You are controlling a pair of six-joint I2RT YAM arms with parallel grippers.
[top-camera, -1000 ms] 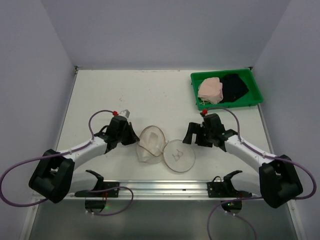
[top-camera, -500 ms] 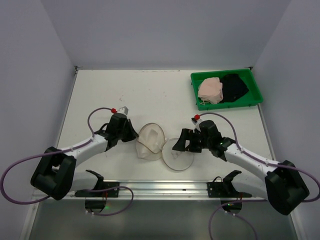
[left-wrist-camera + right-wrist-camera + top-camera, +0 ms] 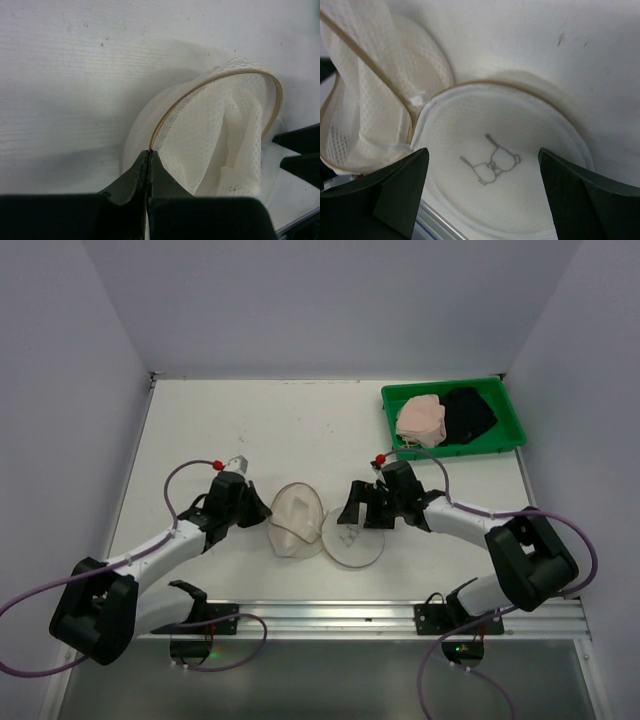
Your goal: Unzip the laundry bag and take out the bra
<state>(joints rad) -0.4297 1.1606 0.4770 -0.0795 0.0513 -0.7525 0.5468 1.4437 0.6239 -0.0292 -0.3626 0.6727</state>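
The fingers around the pictogram (image 3: 492,165) are still short of the lid's outer rim, so my right gripper needs to go toward the lid's rim before it closes there.
The cream-white laundry bag (image 3: 300,523) lies open in the middle of the table. Its round lid (image 3: 356,538) with the dark bra pictogram (image 3: 492,165) lies flat to the right. My left gripper (image 3: 262,517) is shut on the tan-edged rim of the bag (image 3: 165,117) at its left side. My right gripper (image 3: 362,515) is open and empty, just above the lid, its fingers (image 3: 390,192) to either side of the pictogram. The bag's mesh inside (image 3: 220,135) shows only white fabric; no bra is seen in it.
A green tray (image 3: 508,427) at the back right holds a peach bra (image 3: 420,420) and a black garment (image 3: 467,410). A metal rail (image 3: 320,612) runs along the near edge. Grey walls stand on three sides.
My right gripper has moved left from beside the lid to above it. My left gripper has shifted slightly left, and the bag's rim has moved with it.
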